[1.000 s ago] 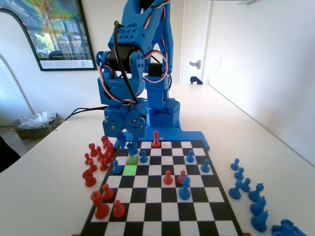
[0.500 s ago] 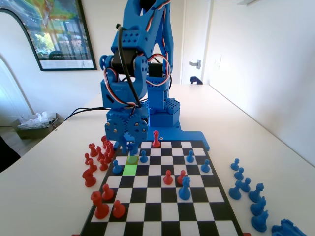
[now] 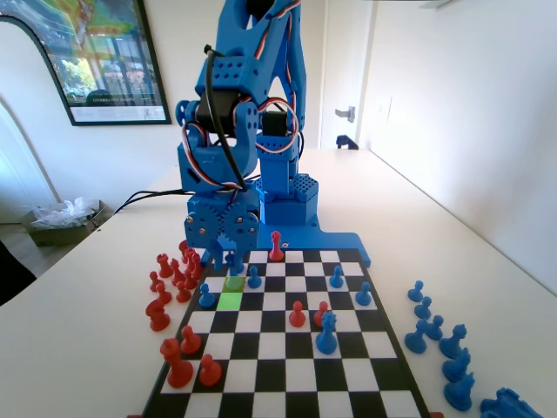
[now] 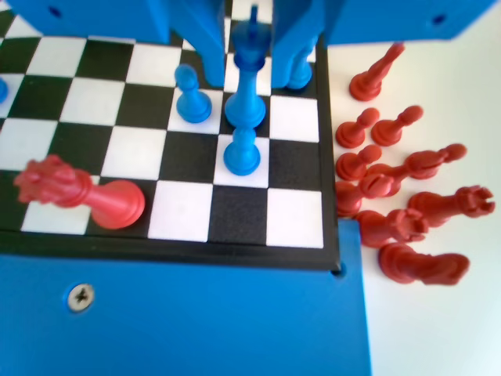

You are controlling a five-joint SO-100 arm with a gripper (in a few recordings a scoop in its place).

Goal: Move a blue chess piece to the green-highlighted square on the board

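My gripper grabs the taller blue chess piece by its head next, leaving its base free to stand on the green-highlighted square [image 3: 229, 301].
On the board [image 3: 287, 370] the bright green-highlighted square [image 3: 229, 301] lies bare, with a duller olive square [image 3: 233, 283] just behind it. My gripper [image 3: 228, 259] hangs low over the far left squares. In the wrist view my gripper [image 4: 254, 70] is open, its jaws close on either side of a taller blue piece [image 4: 249, 82]. A small blue chess piece [image 4: 241, 153], a pawn, stands one square nearer the camera on the board [image 4: 184, 211]. Another blue pawn [image 4: 192, 94] stands to the left of the jaws. Blue pawns [image 3: 206, 296] [image 3: 253, 277] flank the olive square.
Several red pieces [image 3: 174, 279] lie off the board's left side, seen on the right as red pieces [image 4: 399, 196] in the wrist view. A red piece [image 4: 82, 196] stands near the board's edge. Blue spares [image 3: 435, 335] sit right of the board. A tall blue piece [image 3: 326, 333] and red pawns [image 3: 298, 313] occupy mid-board.
The arm's upper part has shifted a little to the right over the last second. The gripper has stayed low at the same far left squares.
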